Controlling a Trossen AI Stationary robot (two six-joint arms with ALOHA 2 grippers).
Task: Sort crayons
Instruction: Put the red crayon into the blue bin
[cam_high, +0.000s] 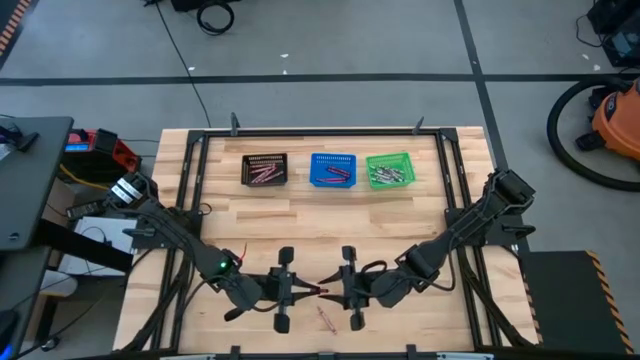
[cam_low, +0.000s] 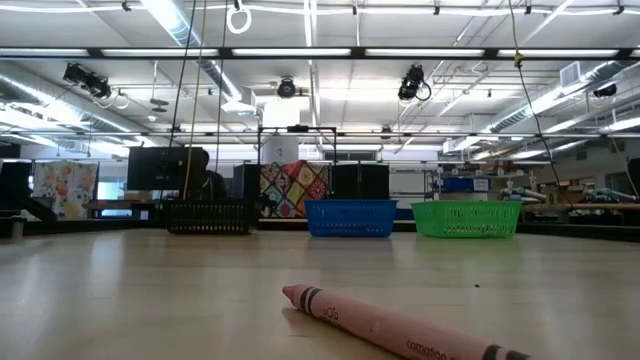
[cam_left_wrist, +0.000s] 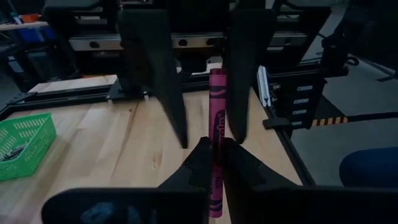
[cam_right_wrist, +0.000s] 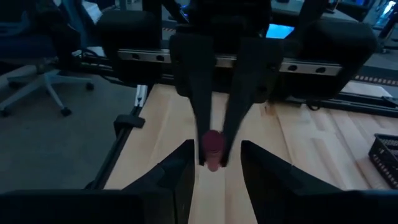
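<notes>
I should grab the pink-magenta crayon (cam_right_wrist: 213, 142) by its flat end (cam_right_wrist: 213, 165) with my right gripper next. Then I can sort it into a basket.
My left gripper (cam_high: 308, 291) is shut on a pink-magenta crayon (cam_left_wrist: 217, 106) above the table's near middle. My right gripper (cam_right_wrist: 214, 168) faces it, open, with one finger on either side of the crayon's free end (cam_right_wrist: 213, 148). One of those fingers (cam_left_wrist: 245, 74) stands close beside the crayon; whether it touches I cannot tell. A second pink crayon (cam_high: 325, 318) lies flat on the table (cam_high: 300, 215) just nearer the front edge, large in the low view (cam_low: 390, 325). More crayons lie in the three baskets at the back. My left gripper pinches the crayon's wrapped shaft (cam_left_wrist: 216, 134) between its two fingertips. The fingers come about level from the table's left and lie along the crayon, which sticks out past the tips toward the right gripper. The crayon is held roughly level, clear of the table.
At the table's far side stand a black basket (cam_high: 265, 169), a blue basket (cam_high: 332, 169) and a green basket (cam_high: 390, 169) in a row. A dark metal frame (cam_high: 195, 170) runs around the tabletop. Bare wood lies between the grippers and the baskets.
</notes>
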